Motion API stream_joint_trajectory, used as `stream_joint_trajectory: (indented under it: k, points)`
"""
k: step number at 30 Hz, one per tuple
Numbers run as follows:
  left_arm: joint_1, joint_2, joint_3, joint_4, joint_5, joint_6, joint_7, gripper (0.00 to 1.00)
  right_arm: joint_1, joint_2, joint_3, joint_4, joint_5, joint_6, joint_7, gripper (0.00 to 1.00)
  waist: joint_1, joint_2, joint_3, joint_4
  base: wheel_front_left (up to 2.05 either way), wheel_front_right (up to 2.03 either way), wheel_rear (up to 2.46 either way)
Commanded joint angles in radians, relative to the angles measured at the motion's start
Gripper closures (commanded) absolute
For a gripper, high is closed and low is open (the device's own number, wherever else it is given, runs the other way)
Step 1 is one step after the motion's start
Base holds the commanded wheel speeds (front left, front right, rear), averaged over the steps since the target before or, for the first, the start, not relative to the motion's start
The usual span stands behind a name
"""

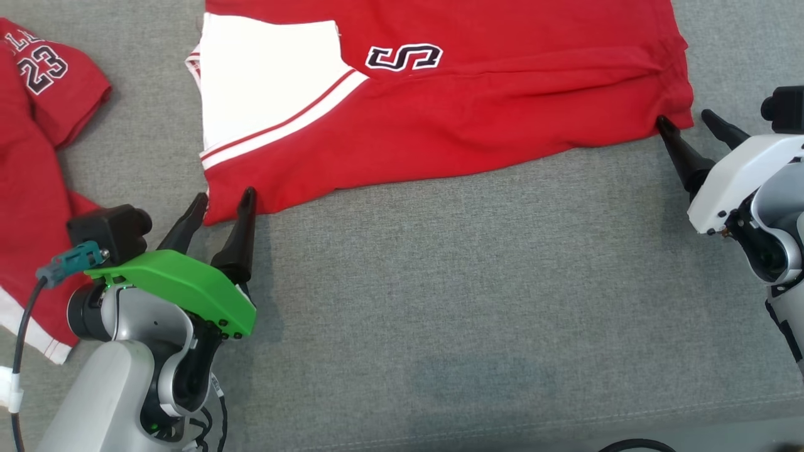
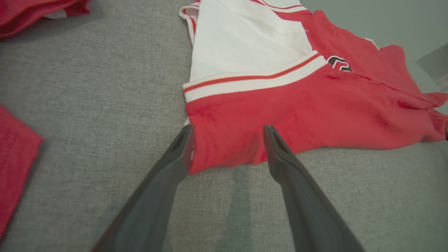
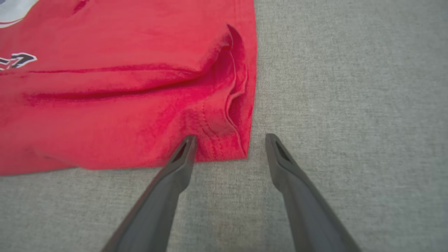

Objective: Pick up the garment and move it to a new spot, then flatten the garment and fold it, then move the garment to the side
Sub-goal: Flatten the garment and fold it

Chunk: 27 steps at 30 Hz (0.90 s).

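Observation:
Next, my left gripper grabs the red shirt by its red corner [image 1: 223,204] beside the striped white panel [image 1: 267,83], to move the shirt to its new spot.
The garment [image 1: 452,107] is a red shirt with a white sleeve panel and a black-and-white letter, lying folded across the top of the grey surface. My left gripper [image 1: 225,202] stands open at its near left corner [image 2: 224,150], with that corner lying between the spread fingers. At the garment's near right corner [image 3: 224,140], my right gripper [image 1: 684,120] is open too, one fingertip touching the hem and the other over bare grey cloth. Neither gripper holds anything.
A second red garment [image 1: 31,188] with the number 23 lies at the far left edge, close to my left arm. Grey fabric surface [image 1: 440,314] stretches between the two arms and toward the near edge.

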Motion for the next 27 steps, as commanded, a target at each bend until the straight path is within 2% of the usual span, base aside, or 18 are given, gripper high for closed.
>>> stream_joint_trajectory:
  k: [1, 5, 13, 14, 15, 16, 17, 18, 19, 20, 27]
  points:
    - [-0.014, 0.007, -0.004, 0.004, -0.007, -0.004, 0.007, 0.0, 0.003, 0.006, -0.013, -0.01, -0.004, 0.0, 0.016, 0.0, 0.0, 0.0, -0.007, 0.012, 0.0, 0.0, 0.0]
    - [-0.037, -0.006, -0.022, 0.019, -0.021, -0.017, 0.032, 0.0, 0.003, 0.01, -0.036, -0.021, -0.007, 0.0, 0.049, 0.0, 0.0, 0.0, -0.01, 0.022, 0.0, 0.0, 0.0]
    - [-0.1, -0.011, -0.069, 0.111, -0.012, -0.042, 0.086, 0.0, -0.025, 0.03, -0.058, 0.032, -0.062, 0.0, 0.127, 0.0, 0.0, 0.0, -0.007, 0.031, 0.0, 0.0, 0.0]
    - [-0.105, -0.011, -0.075, 0.125, -0.015, -0.048, 0.094, 0.69, -0.027, 0.033, -0.056, 0.039, -0.066, 0.0, 0.133, 0.0, 0.0, 0.0, -0.007, 0.032, 0.0, 0.0, 0.0]
    - [-0.111, -0.01, -0.079, 0.141, -0.018, -0.053, 0.1, 1.0, -0.03, 0.037, -0.055, 0.044, -0.069, 0.0, 0.137, 0.0, 0.0, 0.0, -0.008, 0.033, 0.0, 0.0, 0.0]
    - [-0.114, -0.005, -0.086, 0.156, -0.014, -0.059, 0.106, 1.0, -0.03, 0.041, -0.051, 0.05, -0.065, 0.0, 0.145, 0.0, 0.0, 0.0, -0.008, 0.033, 0.0, 0.0, 0.0]
    - [-0.118, -0.006, -0.09, 0.167, -0.013, -0.066, 0.108, 1.0, -0.03, 0.043, -0.042, 0.05, -0.055, 0.0, 0.152, 0.21, 0.0, 0.0, -0.01, 0.033, 0.0, 0.0, 0.0]
    - [-0.118, -0.006, -0.09, 0.167, -0.013, -0.066, 0.108, 1.0, -0.03, 0.043, -0.042, 0.05, -0.055, 0.0, 0.152, 0.21, 0.0, 0.0, -0.01, 0.033, 0.0, 0.0, 0.0]
    - [-0.121, -0.009, -0.092, 0.177, -0.02, -0.072, 0.109, 1.0, -0.029, 0.046, -0.036, 0.047, -0.043, 0.0, 0.152, 0.97, 0.0, 0.0, -0.011, 0.033, 0.0, 0.0, 0.0]
    - [-0.124, -0.011, -0.092, 0.184, -0.029, -0.08, 0.109, 1.0, -0.028, 0.046, -0.028, 0.04, -0.03, 0.0, 0.156, 1.0, 0.0, 0.0, -0.013, 0.033, 0.0, 0.0, 0.0]
    - [-0.11, 0.012, -0.069, 0.187, -0.07, -0.112, 0.119, 1.0, 0.009, -0.009, -0.016, 0.005, 0.05, -0.001, 0.183, 1.0, 0.0, 0.0, -0.026, 0.029, 0.0, 0.0, 0.0]
